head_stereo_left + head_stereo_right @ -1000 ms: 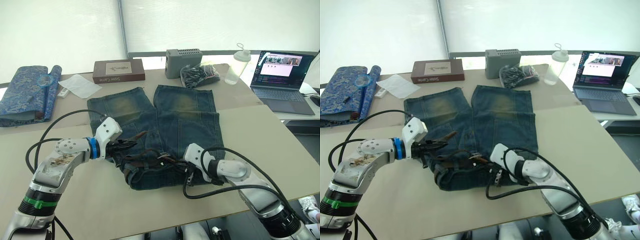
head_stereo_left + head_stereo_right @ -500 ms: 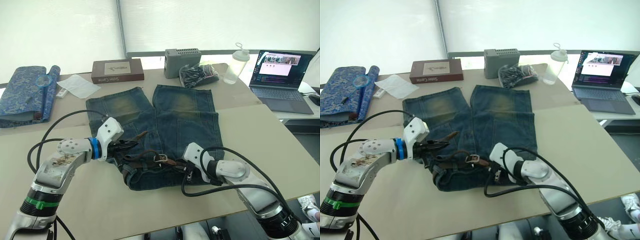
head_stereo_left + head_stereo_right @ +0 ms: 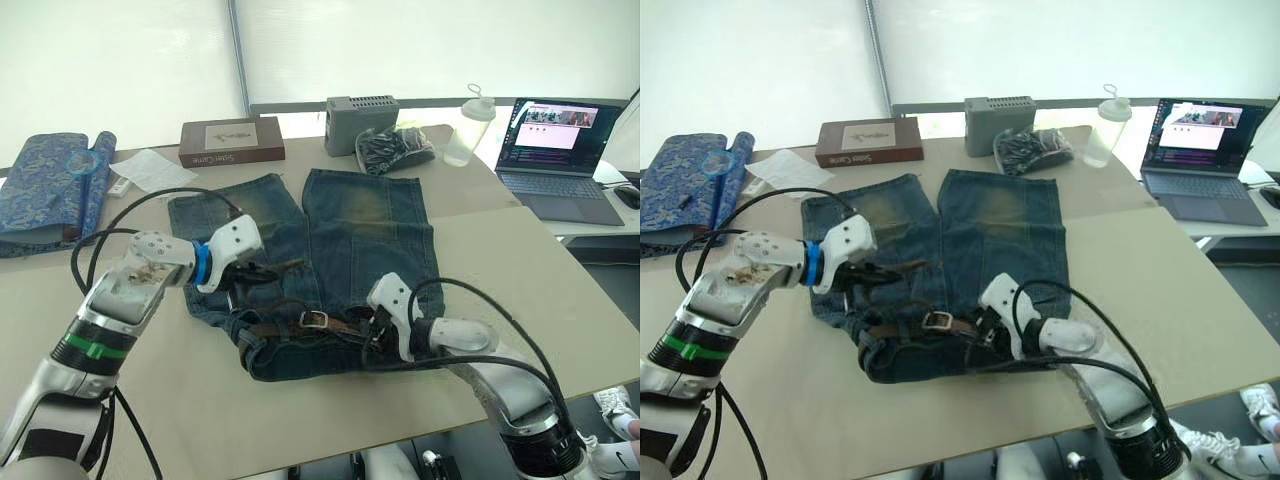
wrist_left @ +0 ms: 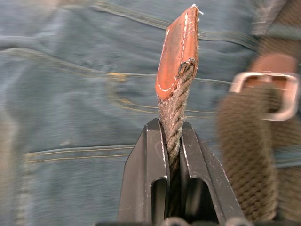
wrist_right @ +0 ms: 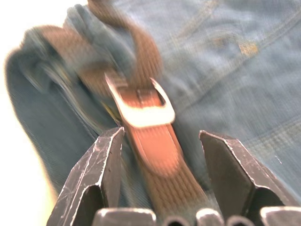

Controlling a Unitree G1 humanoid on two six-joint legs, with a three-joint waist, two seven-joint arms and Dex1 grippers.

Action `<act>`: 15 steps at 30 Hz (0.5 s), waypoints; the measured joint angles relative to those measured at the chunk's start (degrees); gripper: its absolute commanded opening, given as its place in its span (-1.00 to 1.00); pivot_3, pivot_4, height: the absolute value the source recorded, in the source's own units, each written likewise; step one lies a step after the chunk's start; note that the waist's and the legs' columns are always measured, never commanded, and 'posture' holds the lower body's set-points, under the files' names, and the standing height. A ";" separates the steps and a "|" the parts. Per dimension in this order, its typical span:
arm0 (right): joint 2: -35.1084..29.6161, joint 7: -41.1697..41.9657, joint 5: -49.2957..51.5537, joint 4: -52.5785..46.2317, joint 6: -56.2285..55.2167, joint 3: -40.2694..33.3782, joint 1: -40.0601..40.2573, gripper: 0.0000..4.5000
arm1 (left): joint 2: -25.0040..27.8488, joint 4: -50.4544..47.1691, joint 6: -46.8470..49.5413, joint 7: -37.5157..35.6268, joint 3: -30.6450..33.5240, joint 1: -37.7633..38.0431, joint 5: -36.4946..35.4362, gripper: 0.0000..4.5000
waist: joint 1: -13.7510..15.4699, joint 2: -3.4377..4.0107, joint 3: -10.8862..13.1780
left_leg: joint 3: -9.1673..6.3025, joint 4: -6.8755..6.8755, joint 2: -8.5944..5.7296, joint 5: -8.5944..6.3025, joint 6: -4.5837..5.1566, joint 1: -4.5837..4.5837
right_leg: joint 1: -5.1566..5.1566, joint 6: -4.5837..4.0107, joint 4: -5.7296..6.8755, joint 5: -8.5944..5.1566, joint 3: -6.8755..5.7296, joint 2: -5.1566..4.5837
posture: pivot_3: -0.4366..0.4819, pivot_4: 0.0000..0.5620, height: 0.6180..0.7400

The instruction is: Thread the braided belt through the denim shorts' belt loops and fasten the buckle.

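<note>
I will fasten the buckle (image 3: 315, 320), so next my right gripper will grab the belt's leather tab (image 3: 342, 325) and pinch it for that.
The denim shorts (image 3: 345, 235) lie flat on the table, waistband toward me. The braided belt (image 3: 285, 325) runs along the waistband, its silver buckle (image 3: 315, 320) lying on the denim. My left gripper (image 3: 260, 273) is shut on the belt's end, and the brown leather tip (image 4: 178, 52) sticks out past the fingers (image 4: 148, 155). My right gripper (image 5: 162, 134) is open at the waistband, one finger (image 5: 101, 162) on each side of the strap just behind the buckle (image 5: 141, 106). The belt loops are too blurred to make out.
At the back of the table stand a brown book box (image 3: 232, 140), a grey box (image 3: 362, 110), a black bag (image 3: 395, 150) and a clear bottle (image 3: 465, 125). An open laptop (image 3: 560, 150) sits back right, a blue patterned cloth (image 3: 50, 190) and white paper (image 3: 150, 168) back left.
My right gripper's fingers have parted and let go of the strap behind the buckle, which now lies in plain sight. My left arm has swung in toward the shorts, still holding the belt's end.
</note>
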 measured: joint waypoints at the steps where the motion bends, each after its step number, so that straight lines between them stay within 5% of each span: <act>1: -0.01 -0.58 0.14 0.00 0.52 -0.04 -0.13 0.27 | -0.15 0.43 0.00 -0.05 0.01 0.00 0.03 -1.00 | 0.01 0.00 0.00 | 0.00 0.01 -0.03 -0.01 0.02 -0.02 | -0.01 0.01 0.00 0.00 -0.01 -0.03 | -0.05 -0.47 1.00; 10: -1.66 -2.70 -1.16 2.17 2.19 3.70 -2.90 -0.99 | -1.26 0.70 -1.13 -0.51 0.36 -0.56 0.71 -1.00 | 0.03 0.00 0.00 | 0.01 0.11 -0.13 0.10 -0.12 -0.69 | -0.74 -0.05 0.19 0.04 0.01 -0.09 | -0.05 -0.47 1.00; 15: 0.10 -3.11 -0.90 3.22 2.11 3.72 -3.49 -0.99 | -7.87 2.49 3.64 5.69 8.53 -2.28 -3.84 -1.00 | 0.12 -0.01 0.00 | -0.03 0.21 -0.12 0.11 -0.10 -0.72 | -0.73 -0.06 0.23 0.06 -0.03 -0.06 | -0.05 -0.47 1.00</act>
